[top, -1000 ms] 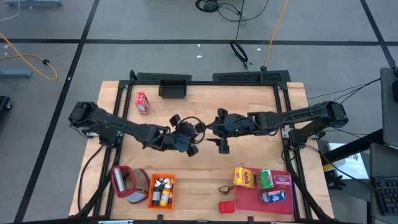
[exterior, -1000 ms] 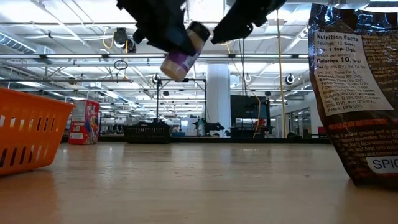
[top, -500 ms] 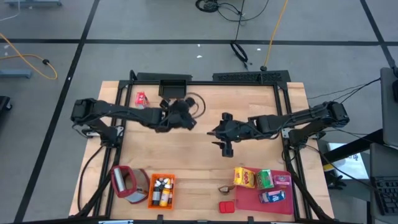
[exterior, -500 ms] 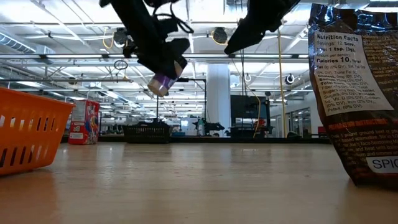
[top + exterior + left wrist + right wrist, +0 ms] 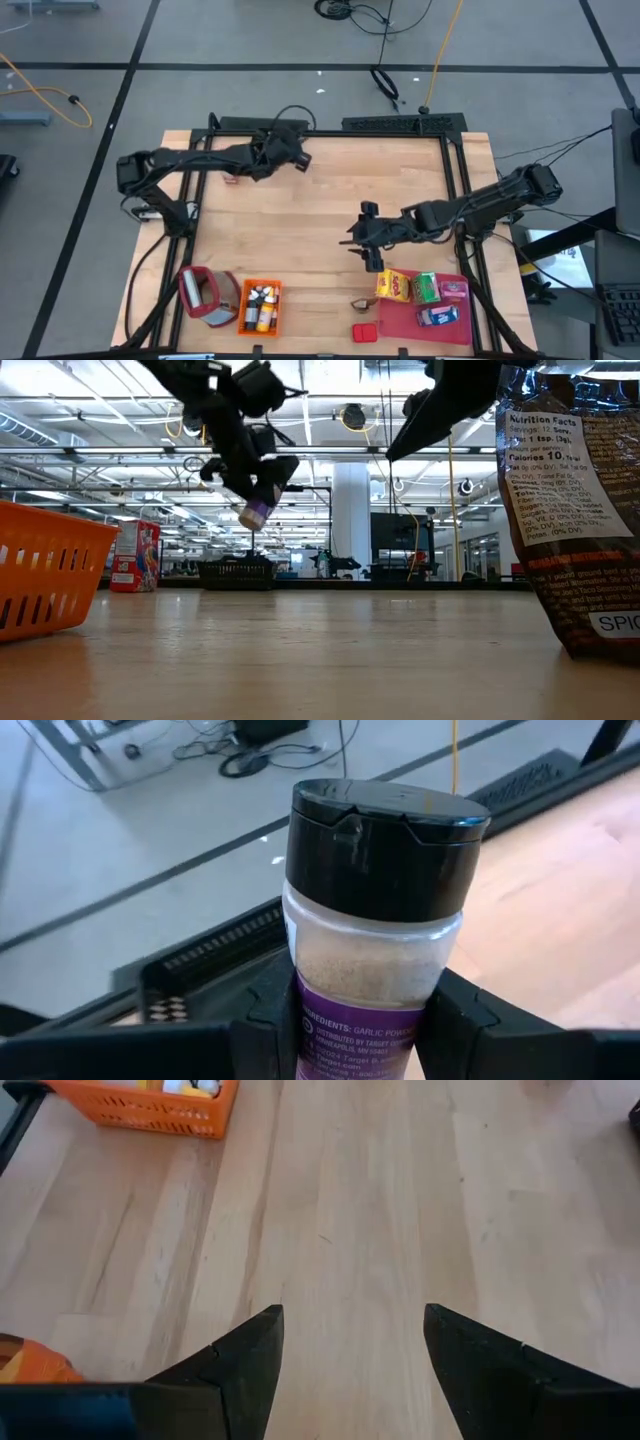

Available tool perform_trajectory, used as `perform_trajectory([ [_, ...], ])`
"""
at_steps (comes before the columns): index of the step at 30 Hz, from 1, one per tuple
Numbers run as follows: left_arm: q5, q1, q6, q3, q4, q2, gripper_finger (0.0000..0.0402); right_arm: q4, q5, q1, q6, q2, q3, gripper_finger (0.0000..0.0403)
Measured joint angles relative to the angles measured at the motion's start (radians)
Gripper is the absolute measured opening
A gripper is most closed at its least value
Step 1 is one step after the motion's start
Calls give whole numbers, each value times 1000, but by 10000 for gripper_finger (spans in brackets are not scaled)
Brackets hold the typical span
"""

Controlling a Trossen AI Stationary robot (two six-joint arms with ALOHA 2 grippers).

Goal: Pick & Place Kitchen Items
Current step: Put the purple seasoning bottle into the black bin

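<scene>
I should keep holding the jar (image 5: pixel 375 920) with the purple label in my left gripper and move it about 10 cm across, over the black basket, and about 8 cm down before I let go. The jar is hanging tilted, short of the basket, so it's too early to let go.
A clear spice jar (image 5: pixel 375 920) with a black cap and a purple label hangs above the table's far left part, with my left gripper (image 5: pixel 285 152) shut on it. In the low view the jar's purple end (image 5: pixel 256 513) shows below the dark fingers. My right gripper (image 5: pixel 366 246) stands open above bare wood right of the middle, nothing between its fingers (image 5: pixel 250 1365). Food boxes, yellow (image 5: pixel 393 286), green (image 5: pixel 427 289) and blue (image 5: pixel 438 316), lie on a pink-red tray (image 5: pixel 400 318). Small bottles (image 5: pixel 262 300) stand in an orange crate (image 5: pixel 258 320). My left gripper pinches the jar's lower, labelled body (image 5: pixel 300 1015) between its two fingers, one on each side. The fingers slant downward toward the table's far edge. The jar is lifted clear of the table and tilted, its black cap (image 5: pixel 385 830) above the fingers and its purple end below them.
A black bin (image 5: pixel 262 136) sits at the far edge under the left arm, a red box (image 5: pixel 229 180) beside it. A reddish canister (image 5: pixel 203 294) lies near the crate. A small red thing (image 5: pixel 365 331) and a large spice bag (image 5: pixel 575 510) are at the near right.
My left gripper has swung from the table's middle toward the far edge, carrying the jar, which stays lifted and has turned with the hand. My right gripper has moved toward the near edge and a little down, still open.
</scene>
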Motion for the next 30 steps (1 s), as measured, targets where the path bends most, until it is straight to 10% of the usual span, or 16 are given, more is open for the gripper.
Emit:
perform_trajectory([
  [13, 74, 165, -45, -257, 441, 0, 134, 91, 2, 26, -5, 0, -52, 233],
  [30, 55, 276, -72, -324, 569, 82, 137, 139, 1, 26, -9, 0, -52, 233],
])
